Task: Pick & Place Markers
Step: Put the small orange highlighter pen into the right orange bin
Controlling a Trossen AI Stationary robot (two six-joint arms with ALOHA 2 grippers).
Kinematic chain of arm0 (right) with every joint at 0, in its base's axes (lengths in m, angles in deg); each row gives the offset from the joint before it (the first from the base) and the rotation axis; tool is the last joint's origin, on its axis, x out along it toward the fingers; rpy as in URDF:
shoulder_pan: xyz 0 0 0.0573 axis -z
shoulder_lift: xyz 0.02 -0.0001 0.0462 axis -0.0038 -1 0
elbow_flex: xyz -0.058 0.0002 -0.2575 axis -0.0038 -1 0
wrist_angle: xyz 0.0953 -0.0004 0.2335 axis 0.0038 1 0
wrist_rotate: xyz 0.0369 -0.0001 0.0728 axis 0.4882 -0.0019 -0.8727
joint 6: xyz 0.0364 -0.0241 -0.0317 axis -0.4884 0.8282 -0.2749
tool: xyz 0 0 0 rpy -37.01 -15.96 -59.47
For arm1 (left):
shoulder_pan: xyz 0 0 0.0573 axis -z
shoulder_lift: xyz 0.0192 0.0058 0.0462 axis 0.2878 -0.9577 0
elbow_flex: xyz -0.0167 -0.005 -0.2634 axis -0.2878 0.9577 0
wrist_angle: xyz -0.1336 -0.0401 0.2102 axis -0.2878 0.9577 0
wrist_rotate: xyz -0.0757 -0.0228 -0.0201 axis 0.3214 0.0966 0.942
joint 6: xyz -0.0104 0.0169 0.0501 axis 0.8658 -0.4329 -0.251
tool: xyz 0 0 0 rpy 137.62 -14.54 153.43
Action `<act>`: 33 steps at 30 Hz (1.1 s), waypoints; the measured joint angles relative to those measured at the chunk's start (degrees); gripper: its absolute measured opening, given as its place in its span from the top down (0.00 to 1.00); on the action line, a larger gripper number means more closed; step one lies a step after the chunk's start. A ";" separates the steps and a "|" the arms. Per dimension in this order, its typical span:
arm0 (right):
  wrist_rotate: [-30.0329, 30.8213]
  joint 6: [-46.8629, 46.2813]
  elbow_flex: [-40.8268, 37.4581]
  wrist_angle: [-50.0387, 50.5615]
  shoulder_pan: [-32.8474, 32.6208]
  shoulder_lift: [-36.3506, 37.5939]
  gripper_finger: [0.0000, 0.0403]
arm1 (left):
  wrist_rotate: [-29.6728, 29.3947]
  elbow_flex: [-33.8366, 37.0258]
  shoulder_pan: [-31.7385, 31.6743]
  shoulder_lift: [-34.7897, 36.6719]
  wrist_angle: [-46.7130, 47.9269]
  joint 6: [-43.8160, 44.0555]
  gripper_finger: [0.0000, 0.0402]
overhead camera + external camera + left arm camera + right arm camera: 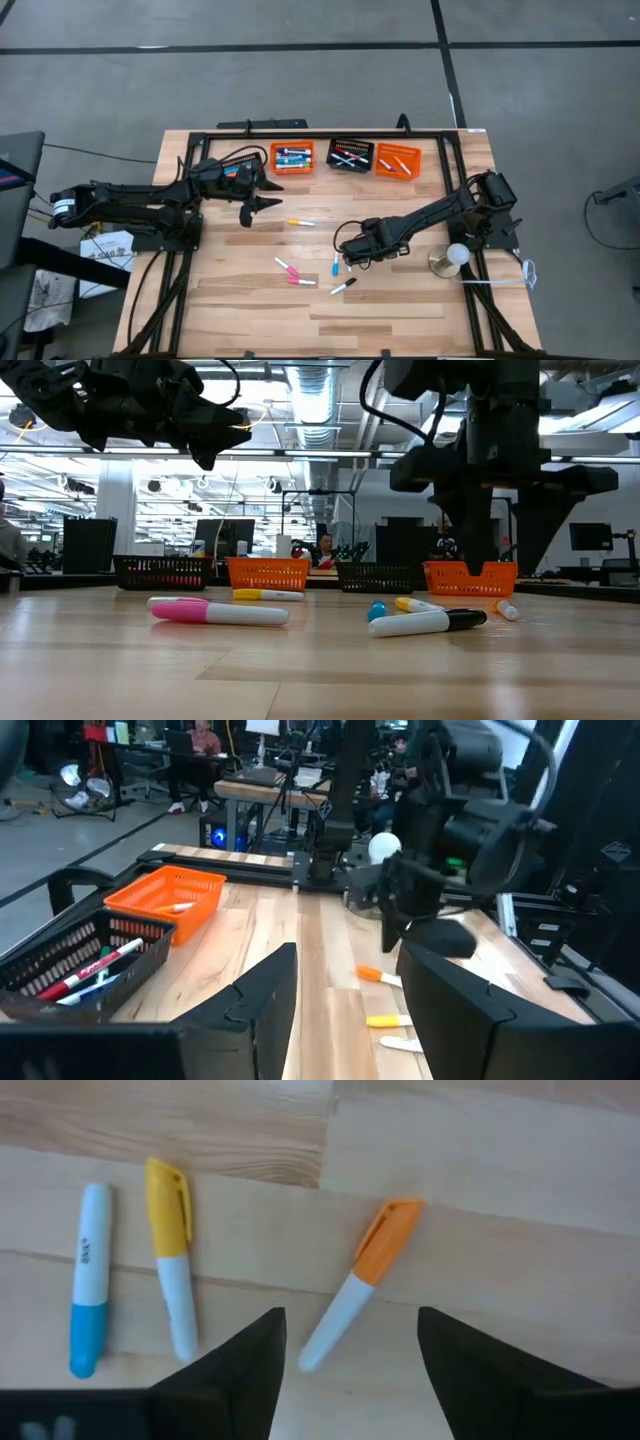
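Observation:
The orange-capped marker should go away in the orange basket, so my right gripper should next grab it where its cap meets its white body (364,1277).
Several markers lie loose on the wooden table (250,320). In the right wrist view an orange-capped marker (358,1283), a yellow-capped marker (170,1258) and a blue-capped marker (86,1283) lie flat side by side. My right gripper (350,1355) points down over them, open. Its fingers stand on either side of the orange-capped marker's white end, above it. The high view shows that gripper (350,256) at the table's middle, beside the blue-capped marker (335,263). My left gripper (268,197) hangs level over the left part of the table, open and with nothing in it (345,1010).
At the far edge stand an orange basket (292,157), a black basket (351,154) and another orange basket (398,159), all with markers inside. Two pink markers (293,274), a black-capped one (343,286) and a yellow one (300,222) lie loose. A white ball on a round base (455,256) stands at the right.

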 joint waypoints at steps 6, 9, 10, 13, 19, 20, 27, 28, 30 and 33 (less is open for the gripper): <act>0.02 -2.59 0.00 0.28 -0.12 -0.13 0.47 | 7.38 0.07 -0.02 1.80 -0.79 -0.29 0.56; 0.31 -4.14 -0.39 -0.11 -0.62 -0.09 0.49 | 8.43 0.14 -0.04 3.57 -0.55 -0.31 0.56; 0.39 -5.06 -0.92 -0.47 -0.80 -0.08 0.50 | 8.49 0.38 -0.04 4.34 -0.59 -0.33 0.56; 0.30 -7.80 -3.52 -2.79 -1.40 -0.06 0.50 | 8.57 1.66 -0.44 6.98 -0.42 0.00 0.56; 0.49 -8.35 -4.94 -4.78 -0.91 0.07 0.51 | 8.39 5.07 -1.80 11.42 -0.41 1.16 0.56; 0.61 -8.14 -4.94 -4.90 -0.60 0.07 0.51 | 8.41 5.52 -2.03 11.79 -0.46 1.58 0.56; 1.70 -7.82 -4.94 -5.03 1.35 -0.02 0.52 | 8.41 7.39 -2.12 12.43 -0.49 2.21 0.56; 1.71 -7.81 -4.98 -5.06 1.53 -0.02 0.53 | 8.41 7.65 -2.12 12.43 -0.44 2.21 0.56; 1.70 -7.84 -5.81 -6.34 1.82 -0.02 0.53 | 8.39 8.10 -2.12 12.41 -0.47 2.23 0.56; 0.90 -9.28 -8.69 -10.60 1.93 -0.04 0.54 | 8.39 8.80 -2.12 12.40 -0.40 2.23 0.56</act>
